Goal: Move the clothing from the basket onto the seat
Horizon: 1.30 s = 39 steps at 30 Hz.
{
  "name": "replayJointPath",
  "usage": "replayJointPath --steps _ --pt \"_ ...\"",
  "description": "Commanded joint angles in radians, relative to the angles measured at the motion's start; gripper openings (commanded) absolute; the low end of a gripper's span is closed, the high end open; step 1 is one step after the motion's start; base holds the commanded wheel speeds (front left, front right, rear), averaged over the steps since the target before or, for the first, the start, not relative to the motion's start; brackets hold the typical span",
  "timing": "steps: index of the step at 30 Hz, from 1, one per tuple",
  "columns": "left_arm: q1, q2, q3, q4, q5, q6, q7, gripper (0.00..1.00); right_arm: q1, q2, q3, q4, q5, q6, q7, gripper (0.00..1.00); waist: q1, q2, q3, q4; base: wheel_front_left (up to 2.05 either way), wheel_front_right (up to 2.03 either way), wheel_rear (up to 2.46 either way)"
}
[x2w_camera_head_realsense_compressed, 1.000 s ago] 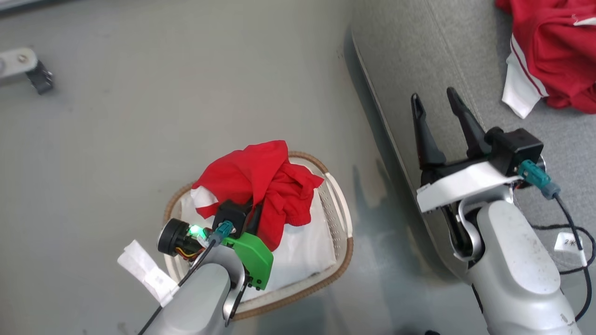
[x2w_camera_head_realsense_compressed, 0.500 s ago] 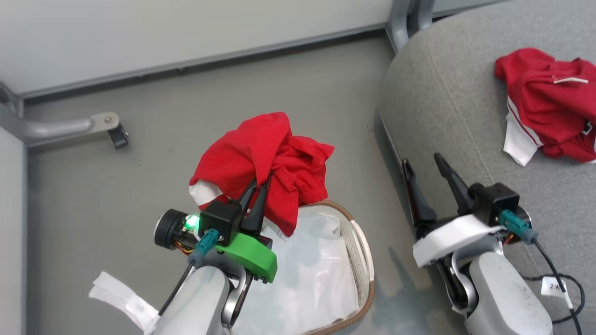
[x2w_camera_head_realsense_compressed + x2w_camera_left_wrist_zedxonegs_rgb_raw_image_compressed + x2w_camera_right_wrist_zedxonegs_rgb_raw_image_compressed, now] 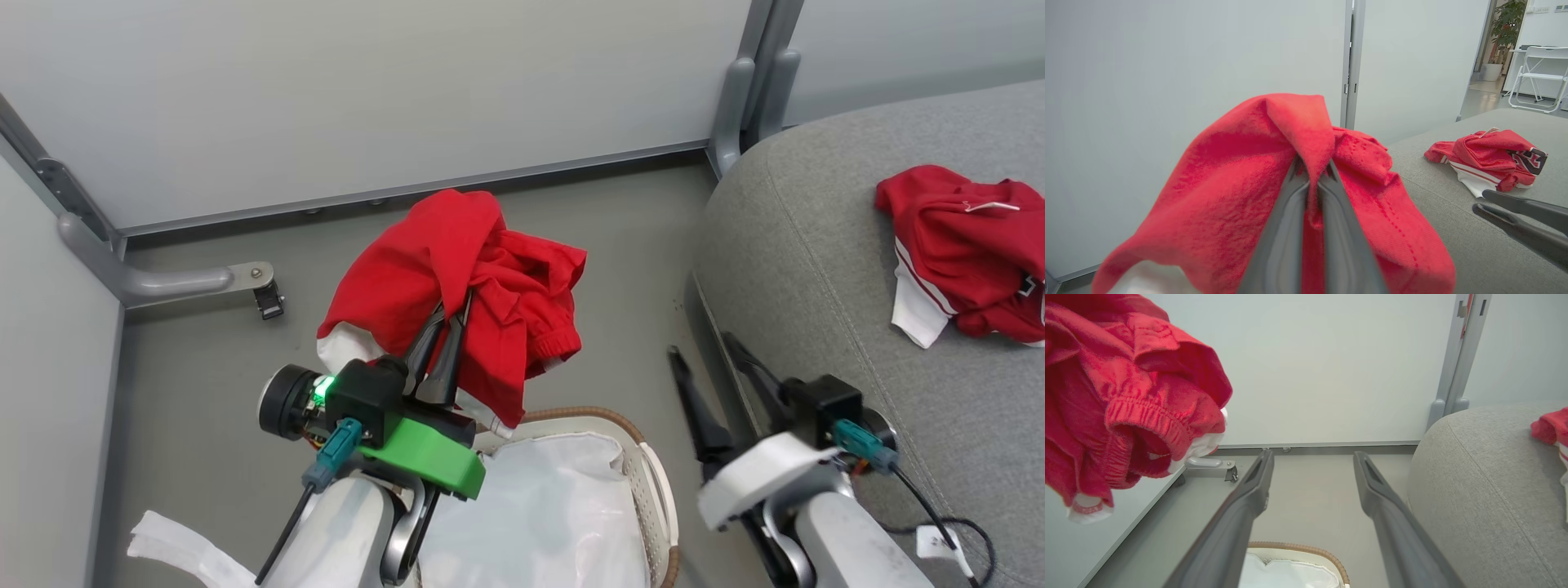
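Observation:
Next, my right gripper pinches the red garment by its fold (image 3: 536, 328) beside the elastic hem. Then it carries the clothing over to the seat (image 3: 800, 269).
My left gripper (image 3: 454, 304) is shut on a red garment (image 3: 445, 278) of the clothing, held in the air above and beyond the basket (image 3: 645, 457). In the left wrist view the fabric (image 3: 1229, 204) drapes over both closed fingers (image 3: 1286, 228). The garment (image 3: 1126, 400) hangs at the upper left of the right wrist view, elastic hem and white trim showing. My right gripper (image 3: 706, 355) is open and empty beside the seat's (image 3: 800, 269) front edge. Another red garment (image 3: 963, 245) with white stripes lies on the seat. The basket's white liner (image 3: 547, 514) is bare.
A pale partition wall (image 3: 367, 90) with a grey post (image 3: 743, 90) stands behind. A metal foot with a caster (image 3: 265, 298) sits on the grey floor at left. A white folding chair (image 3: 1539, 77) and a plant stand far off.
The head camera has tilted up, bringing the wall into view and sliding the basket toward the bottom edge. My left gripper has lifted the red garment clear of the basket. The right gripper stays open.

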Motion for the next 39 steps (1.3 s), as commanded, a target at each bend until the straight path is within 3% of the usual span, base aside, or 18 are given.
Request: replayJointPath --steps 1,4,9,17,22,23,24,25,32,34,35,39 --pt "0.015 0.001 -0.001 -0.011 0.002 -0.005 0.000 0.00 -0.033 -0.011 0.044 -0.022 0.029 -0.001 -0.005 1.00 0.0001 0.0059 -0.006 0.007 0.00 0.00 0.00" --pt "0.018 0.001 -0.007 -0.020 -0.008 -0.001 0.000 0.00 -0.087 -0.068 0.179 -0.029 0.050 -0.001 -0.005 1.00 0.0001 0.0059 -0.009 0.010 0.00 0.00 0.00" --pt "0.021 0.001 -0.027 -0.028 -0.017 0.003 0.000 0.00 -0.217 -0.111 0.358 -0.008 0.074 -0.001 -0.005 1.00 0.0001 0.0059 -0.015 0.017 0.00 0.00 0.00" --pt "0.004 0.001 -0.095 -0.032 -0.045 0.006 0.000 0.00 -0.391 -0.112 0.574 0.100 0.121 -0.001 -0.004 1.00 0.0001 0.0059 -0.011 0.043 0.00 0.00 0.00" --pt "-0.012 0.001 -0.145 -0.034 -0.064 0.003 0.000 0.00 -0.465 -0.077 0.660 0.204 0.145 -0.001 -0.004 1.00 0.0001 0.0059 -0.008 0.069 0.00 0.00 0.00" --pt "-0.014 0.001 -0.155 -0.034 -0.071 0.003 0.000 0.00 -0.473 -0.071 0.663 0.219 0.156 -0.001 -0.005 0.84 0.0001 0.0059 -0.007 0.075 0.00 0.00 0.00" --pt "-0.015 0.001 -0.162 -0.034 -0.074 0.004 0.000 0.00 -0.477 -0.067 0.662 0.228 0.164 -0.001 -0.005 0.27 0.0001 0.0059 -0.007 0.079 0.00 0.00 0.00" --pt "-0.016 0.001 -0.169 -0.033 -0.079 0.007 0.000 0.00 -0.481 -0.062 0.655 0.231 0.171 -0.001 -0.005 0.00 0.0001 0.0059 -0.006 0.084 0.00 0.00 0.00" --pt "-0.014 0.001 -0.171 -0.027 -0.082 0.018 0.000 0.00 -0.435 -0.069 0.553 0.202 0.154 -0.001 -0.005 0.00 0.0001 0.0059 0.001 0.087 0.00 0.00 0.00" --pt "-0.005 0.001 -0.161 -0.035 -0.096 0.017 0.000 0.53 -0.419 -0.073 0.516 0.185 0.138 -0.001 -0.005 0.00 0.0001 0.0059 0.003 0.072 0.00 0.00 0.00" --pt "-0.001 0.001 -0.156 -0.031 -0.090 0.019 0.000 0.98 -0.405 -0.074 0.495 0.176 0.133 -0.001 -0.005 0.00 0.0001 0.0059 0.004 0.058 0.00 0.00 0.00" --pt "0.006 0.001 -0.126 -0.024 -0.075 0.025 0.000 1.00 -0.361 -0.083 0.436 0.145 0.121 -0.001 -0.005 0.00 0.0001 0.0059 0.019 -0.017 0.00 0.00 0.00"
